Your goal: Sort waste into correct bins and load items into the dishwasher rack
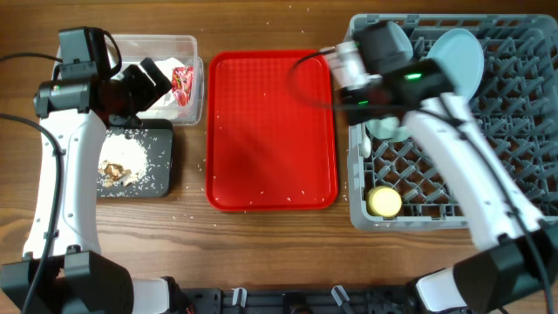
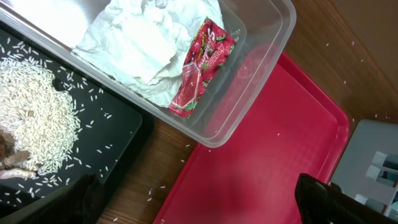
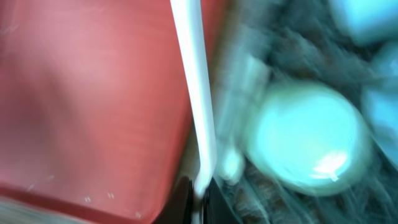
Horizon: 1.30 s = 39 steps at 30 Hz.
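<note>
The robot's right gripper needs to move the utensil [image 3: 193, 93] about 7 cm down and about 6 cm to the right, into the rack, before letting go, because the utensil would drop short beside the rack and lie across the red tray's edge if the gripper opened now.
The clear tub [image 1: 196, 52] holds the white napkin [image 2: 134, 43] and the red wrapper [image 2: 202, 65]. The black tray [image 1: 161, 179] holds whitish rice-like scraps with brown bits [image 1: 118, 166]. My left gripper [image 2: 199, 205] is open and empty, over the tub's near corner and the red tray's edge; it also shows in the overhead view [image 1: 144, 83]. My right gripper [image 3: 202, 193] is shut on a white plastic utensil [image 3: 193, 93]; motion blur hides whether it is the spoon or the fork. It hangs over the grey rack's [image 1: 523, 187] left edge. The rack holds a plate [image 1: 459, 57], a bowl [image 1: 384, 129] and the yellow cup [image 1: 384, 201].
The flat red tray [image 1: 270, 131] lies between the bins and the rack, with a few rice grains on it. Loose grains also lie on the wooden table around the black tray. The right arm's links cross above the rack's front half.
</note>
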### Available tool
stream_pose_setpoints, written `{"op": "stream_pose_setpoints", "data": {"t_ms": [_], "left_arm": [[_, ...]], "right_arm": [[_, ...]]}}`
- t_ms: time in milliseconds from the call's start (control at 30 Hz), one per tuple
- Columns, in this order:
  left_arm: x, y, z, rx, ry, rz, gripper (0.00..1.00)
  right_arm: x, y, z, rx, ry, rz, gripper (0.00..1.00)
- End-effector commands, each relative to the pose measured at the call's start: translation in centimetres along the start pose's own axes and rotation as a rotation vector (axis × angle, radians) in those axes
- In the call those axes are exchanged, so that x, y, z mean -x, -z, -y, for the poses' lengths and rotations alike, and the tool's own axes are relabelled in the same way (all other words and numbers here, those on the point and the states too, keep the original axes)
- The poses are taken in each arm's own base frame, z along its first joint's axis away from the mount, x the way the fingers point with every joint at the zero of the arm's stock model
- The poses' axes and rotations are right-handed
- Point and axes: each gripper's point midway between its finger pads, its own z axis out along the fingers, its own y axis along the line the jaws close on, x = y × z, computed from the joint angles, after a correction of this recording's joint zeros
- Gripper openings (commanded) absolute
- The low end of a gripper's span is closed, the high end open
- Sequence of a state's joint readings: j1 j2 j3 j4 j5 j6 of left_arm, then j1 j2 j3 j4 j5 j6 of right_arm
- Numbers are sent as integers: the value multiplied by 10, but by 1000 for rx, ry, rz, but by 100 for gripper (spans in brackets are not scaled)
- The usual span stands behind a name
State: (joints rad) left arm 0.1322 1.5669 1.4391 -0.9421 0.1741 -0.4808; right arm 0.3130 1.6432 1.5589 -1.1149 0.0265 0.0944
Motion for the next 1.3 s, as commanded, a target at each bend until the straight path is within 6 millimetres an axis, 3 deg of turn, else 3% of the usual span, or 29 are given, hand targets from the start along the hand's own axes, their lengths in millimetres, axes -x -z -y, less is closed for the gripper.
{"op": "stream_pose_setpoints", "data": {"t_ms": [0, 100, 300, 433, 467, 567, 700, 800, 833, 867, 900, 933, 1067, 1267], "left_arm": [[1, 5, 2, -13, -1, 10, 100], [1, 5, 2, -13, -1, 9, 100], [1, 5, 2, -13, -1, 10, 100], [1, 5, 2, -13, -1, 10, 100], [1, 5, 2, -13, -1, 10, 100], [1, 5, 2, -13, -1, 10, 100], [1, 5, 2, -13, -1, 10, 100], [1, 5, 2, -13, -1, 10, 100], [1, 5, 2, -13, -1, 10, 100], [1, 5, 2, -13, -1, 10, 100], [1, 5, 2, -13, -1, 10, 100], [1, 5, 2, -13, -1, 10, 100], [1, 5, 2, -13, -1, 10, 100], [1, 5, 2, -13, -1, 10, 100]], "right_arm": [[-32, -14, 40, -81, -305, -132, 5], [-52, -29, 43, -80, -321, -195, 4], [-75, -54, 27, 6, -329, -257, 5], [-76, -54, 23, 25, -330, -260, 47], [-75, -54, 22, 33, -331, -261, 54], [-68, -49, 14, 84, -306, -240, 56], [-35, -12, 9, 138, -249, -102, 56], [0, 50, 10, 153, -207, 88, 61], [11, 85, 10, 160, -202, 177, 66], [19, 107, 9, 166, -196, 244, 89], [28, 133, 9, 174, -188, 332, 100], [33, 151, 9, 180, -180, 398, 100], [27, 196, 10, 183, -164, 534, 100], [-5, 221, 48, -36, -237, 573, 100]]}}
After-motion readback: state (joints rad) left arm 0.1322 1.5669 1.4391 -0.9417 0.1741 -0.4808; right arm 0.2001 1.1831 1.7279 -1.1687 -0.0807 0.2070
